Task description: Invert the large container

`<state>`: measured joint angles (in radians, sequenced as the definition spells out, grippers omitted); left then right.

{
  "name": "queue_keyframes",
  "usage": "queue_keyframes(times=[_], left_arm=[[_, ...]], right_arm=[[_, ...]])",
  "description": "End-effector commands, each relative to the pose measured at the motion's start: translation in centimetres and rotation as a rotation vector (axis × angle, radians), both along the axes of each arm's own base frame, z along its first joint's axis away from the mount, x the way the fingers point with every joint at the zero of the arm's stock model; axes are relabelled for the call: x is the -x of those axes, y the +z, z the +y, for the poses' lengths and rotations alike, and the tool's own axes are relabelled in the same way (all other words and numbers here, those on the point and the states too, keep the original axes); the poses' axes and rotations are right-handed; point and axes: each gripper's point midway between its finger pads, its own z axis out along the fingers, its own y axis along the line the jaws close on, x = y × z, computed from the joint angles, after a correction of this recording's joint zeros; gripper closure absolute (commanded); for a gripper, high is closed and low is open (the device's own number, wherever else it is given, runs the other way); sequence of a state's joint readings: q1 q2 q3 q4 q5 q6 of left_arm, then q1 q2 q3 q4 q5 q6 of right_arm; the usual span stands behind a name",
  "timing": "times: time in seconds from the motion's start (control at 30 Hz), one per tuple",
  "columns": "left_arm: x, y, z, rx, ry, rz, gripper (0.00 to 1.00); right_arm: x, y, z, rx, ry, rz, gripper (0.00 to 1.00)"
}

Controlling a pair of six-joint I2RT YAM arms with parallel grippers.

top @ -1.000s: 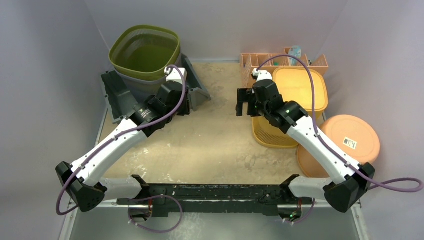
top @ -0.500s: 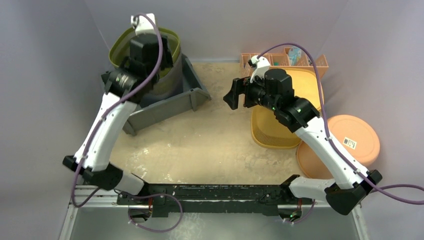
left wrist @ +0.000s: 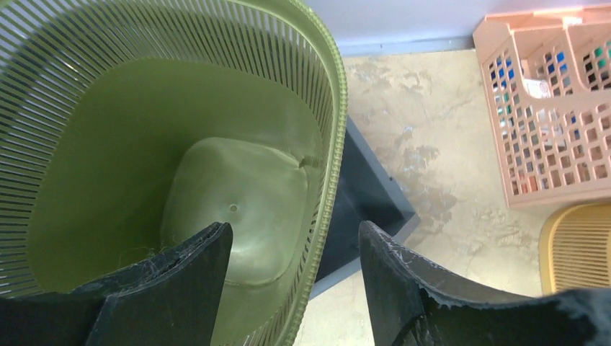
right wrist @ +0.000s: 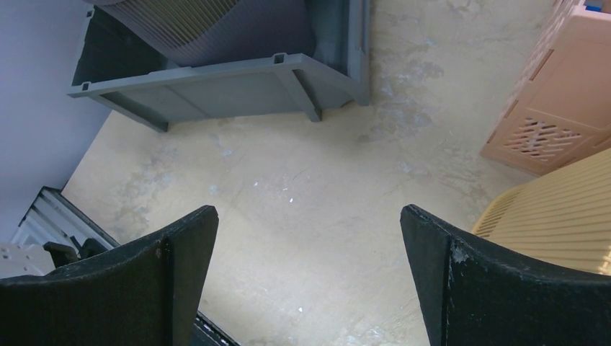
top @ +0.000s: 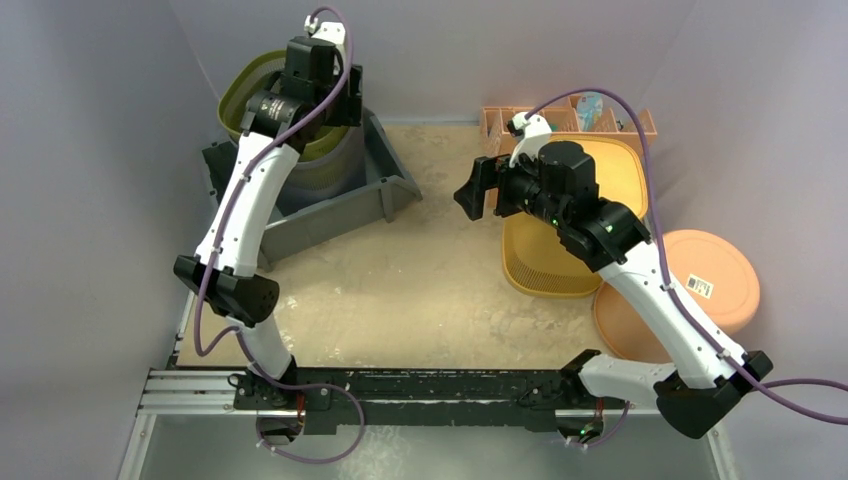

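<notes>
My left gripper needs to lift the large container from the bin (top: pixel 330 212) and turn it over, so next it will grab the container by its rim facing the organizer, with one finger inside.
The large container is an olive-green slatted basket (top: pixel 243 98), upright with its mouth up, standing in a grey bin (top: pixel 330 212) at the back left. My left gripper (top: pixel 342 104) is open and empty just above the basket's right rim. In the left wrist view the gripper (left wrist: pixel 294 231) straddles that rim, with one finger over the basket's inside (left wrist: pixel 144 144) and the other outside, over the grey bin (left wrist: pixel 360 194). My right gripper (top: pixel 470 196) is open and empty above the middle of the table, also shown in the right wrist view (right wrist: pixel 308 213).
A pink divided organizer (top: pixel 498 122) stands at the back right. An upside-down yellow slatted basket (top: pixel 545 268) sits in front of it. A round orange tub (top: pixel 700 275) stands at the right. Walls close in on three sides.
My left arm has swung up from in front of the grey bin to over the green basket's right rim. My right gripper has shifted a little left and turned.
</notes>
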<state>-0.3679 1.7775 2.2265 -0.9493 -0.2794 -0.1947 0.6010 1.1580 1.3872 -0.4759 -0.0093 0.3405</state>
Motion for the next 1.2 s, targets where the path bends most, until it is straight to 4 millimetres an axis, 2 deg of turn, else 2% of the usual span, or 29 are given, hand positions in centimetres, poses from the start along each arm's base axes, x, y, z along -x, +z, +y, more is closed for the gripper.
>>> queue_keyframes(times=[0.0,0.13,0.27,0.33,0.47,0.53,0.7,0.8,0.9,0.97,1.03,1.17], left_arm=[[0.3,-0.2,-0.5,-0.015,-0.055,0.022,0.38],[0.1,-0.1,-0.7,-0.001,-0.052,0.013,0.53],[0.1,0.8,-0.5,0.002,-0.049,-0.021,0.76],[0.1,1.3,-0.2,-0.007,-0.037,-0.038,0.81],[0.4,3.9,0.2,0.001,-0.039,-0.114,1.0],[0.9,6.2,0.4,0.016,-0.036,-0.179,1.0],[3.4,13.7,1.8,0.077,-0.01,-0.378,1.0],[5.3,17.2,2.7,0.094,-0.003,-0.468,1.0],[7.0,19.7,3.5,0.1,-0.004,-0.544,1.0],[7.7,20.5,3.4,0.104,-0.026,-0.566,1.0],[7.8,20.3,3.3,0.101,-0.039,-0.557,1.0],[7.7,19.2,3.0,0.089,-0.053,-0.521,1.0]], right_arm=[[-0.3,0.6,-0.4,-0.005,-0.022,-0.023,0.0],[-0.4,0.5,-0.5,0.004,-0.032,-0.016,0.0],[-0.4,0.4,-0.7,0.001,-0.045,-0.012,0.0],[-0.4,0.3,-0.7,-0.001,-0.046,-0.009,0.0],[-0.7,0.3,-0.5,-0.005,-0.05,-0.003,0.0],[-1.0,0.5,-0.3,-0.013,-0.052,-0.005,0.0],[-2.0,0.0,-0.6,0.006,-0.137,0.077,0.0],[-2.8,1.6,0.3,-0.036,-0.131,0.066,0.0],[-3.5,4.2,2.3,-0.139,-0.078,0.024,0.0],[-4.6,6.6,3.6,-0.225,-0.068,-0.02,0.0],[-5.7,8.7,5.2,-0.292,-0.034,-0.07,0.0],[-7.8,10.8,9.1,-0.416,0.06,-0.098,0.0]])
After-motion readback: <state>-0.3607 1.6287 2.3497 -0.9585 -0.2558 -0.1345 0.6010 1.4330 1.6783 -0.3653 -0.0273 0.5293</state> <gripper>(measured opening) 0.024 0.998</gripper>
